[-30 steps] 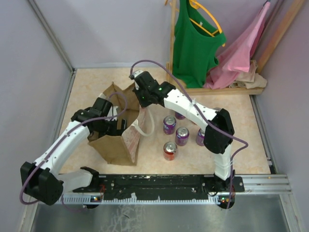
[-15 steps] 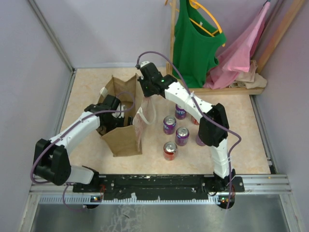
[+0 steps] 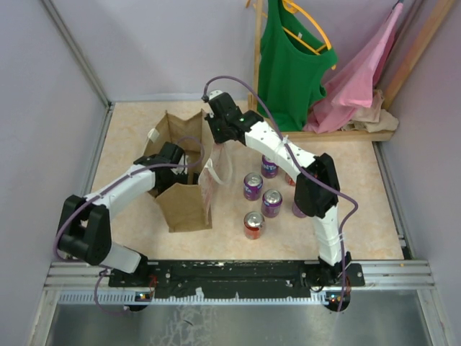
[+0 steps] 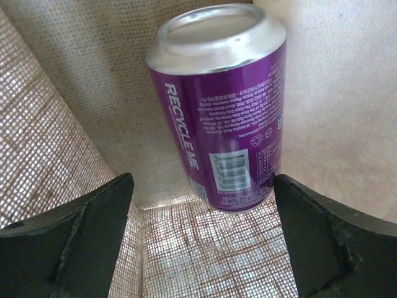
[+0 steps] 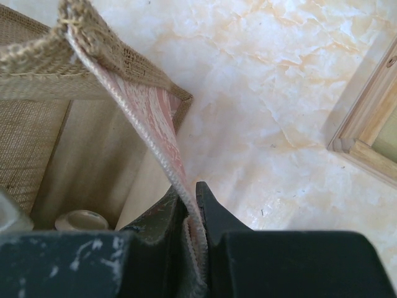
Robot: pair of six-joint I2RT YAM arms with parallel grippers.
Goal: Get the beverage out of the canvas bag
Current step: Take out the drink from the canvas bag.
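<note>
I will move my left gripper about 4 cm down and about 2 cm back toward my base before I close it on the can, because its fingers are short of the can's sides in the left wrist view.
The tan canvas bag stands upright and open at the left of the table. My left gripper reaches down into it. In the left wrist view a purple beverage can stands on the bag's floor against the fabric wall, and my left gripper is open, one finger on each side just short of the can. My right gripper is above the bag's right rim. In the right wrist view it is shut on the edge of the bag's side wall and holds it taut. A can top shows inside the bag.
Several purple cans and a red one stand on the table right of the bag. A wooden rack with a green top and a pink garment stands at the back right.
The right gripper pulled the bag's rim back and to the right, and the bag shifted the same way. The left gripper moved right and further down into the bag.
</note>
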